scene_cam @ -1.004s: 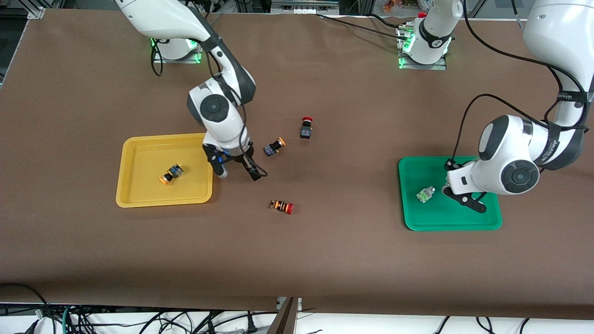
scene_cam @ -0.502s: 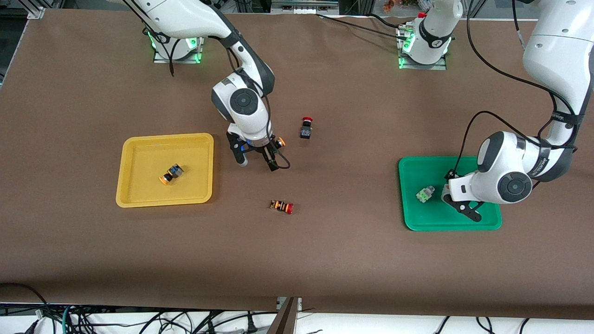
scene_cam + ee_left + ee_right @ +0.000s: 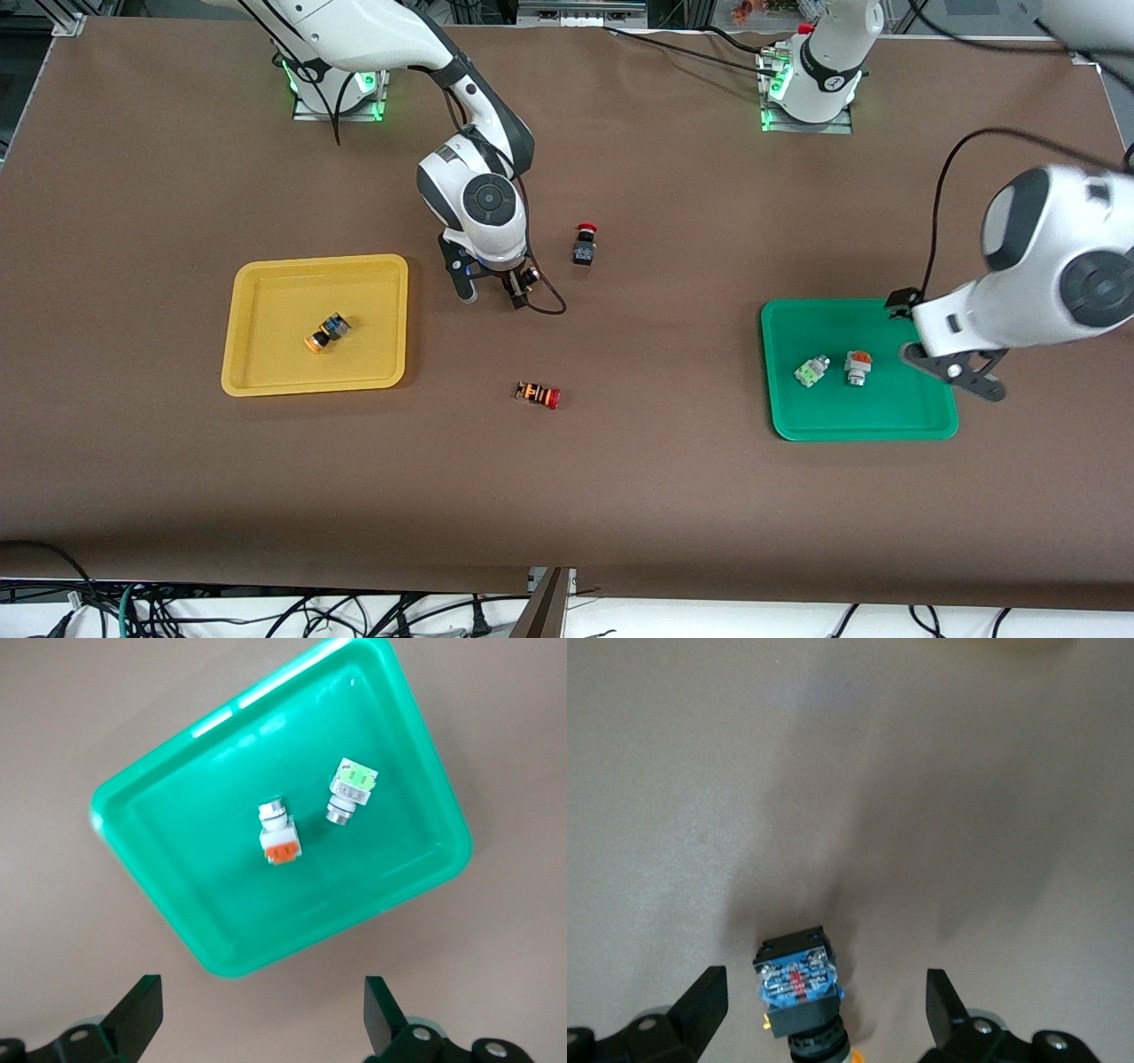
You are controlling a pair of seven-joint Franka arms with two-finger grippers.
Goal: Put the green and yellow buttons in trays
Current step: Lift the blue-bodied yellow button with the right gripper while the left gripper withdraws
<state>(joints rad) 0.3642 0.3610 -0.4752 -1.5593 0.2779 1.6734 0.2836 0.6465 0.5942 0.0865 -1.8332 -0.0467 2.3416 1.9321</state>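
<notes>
My right gripper is going to grab the black-and-blue button next by its black body below the blue block. Then I will put the button in the yellow tray.
My right gripper is open and low over a black-and-blue button with an orange-yellow cap. In the right wrist view that button lies on the table between the spread fingers of the gripper, untouched. The yellow tray holds another such button. The green tray holds two silver-white buttons, one with a light-green block and one with an orange block. My left gripper is open, empty and raised over the tray's edge. The left wrist view shows the tray, both buttons and the gripper.
A black button with a red mushroom cap lies on its side beside the right gripper, toward the left arm's end. An orange-striped black button with a red cap lies nearer the front camera. A cable loops by the right gripper.
My right gripper moved from beside the yellow tray to over the loose orange-capped button. My left gripper rose and drew back from the green tray, leaving the orange-block button in it.
</notes>
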